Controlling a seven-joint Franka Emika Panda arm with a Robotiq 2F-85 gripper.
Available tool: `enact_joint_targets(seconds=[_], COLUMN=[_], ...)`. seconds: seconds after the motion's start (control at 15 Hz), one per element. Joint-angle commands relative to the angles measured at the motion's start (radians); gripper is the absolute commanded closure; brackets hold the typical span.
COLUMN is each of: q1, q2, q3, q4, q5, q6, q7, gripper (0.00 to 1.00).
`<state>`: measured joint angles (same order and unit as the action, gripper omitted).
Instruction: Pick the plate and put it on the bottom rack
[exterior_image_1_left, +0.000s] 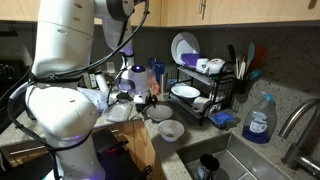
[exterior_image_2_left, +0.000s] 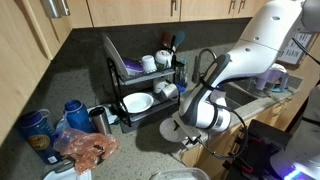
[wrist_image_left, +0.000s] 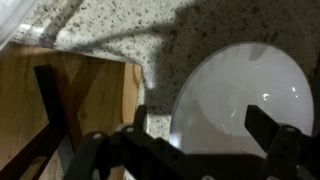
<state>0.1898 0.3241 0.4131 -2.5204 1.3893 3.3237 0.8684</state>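
My gripper should move about 3 cm to the right and lower about 2 cm before it closes on the plate's near rim (wrist_image_left: 175, 125): the plate's rim lies between but below my open fingers, so closing now would miss the plate's rim.
The plate (wrist_image_left: 240, 95) is a round shallow white dish with a greyish inside, lying on the speckled counter. It fills the right of the wrist view. My gripper (wrist_image_left: 203, 122) is open just above it: the left finger is outside the plate's left rim, and the right finger is over its inside. In an exterior view the plate (exterior_image_1_left: 160, 113) lies in front of the black wire rack, with the gripper (exterior_image_1_left: 143, 100) beside it. The rack's bottom tier (exterior_image_1_left: 200, 104) holds a white dish (exterior_image_1_left: 185, 92). The rack also shows in an exterior view (exterior_image_2_left: 140, 85), where my arm hides part of the plate.
A wooden cabinet front is just left of the plate. A deeper white bowl (exterior_image_1_left: 171, 130) sits on the counter nearby. A large white plate (exterior_image_1_left: 183, 47) stands on the upper tier with mugs. A blue soap bottle (exterior_image_1_left: 259, 120) and a sink (exterior_image_1_left: 250, 160) are beyond the rack.
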Motion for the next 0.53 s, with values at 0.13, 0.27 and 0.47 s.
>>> enact_joint_targets(seconds=[0.13, 0.27, 0.47], q1=[-0.008, -0.008, -0.007], q2=[0.032, 0.047, 0.074], q3=[0.015, 0.013, 0.011], q4=[0.013, 0.02, 0.034], q5=[0.004, -0.002, -0.017], q6=[0.053, 0.071, 0.104], q7=[0.007, 0.01, 0.021], gripper=[0.0, 0.0, 0.09])
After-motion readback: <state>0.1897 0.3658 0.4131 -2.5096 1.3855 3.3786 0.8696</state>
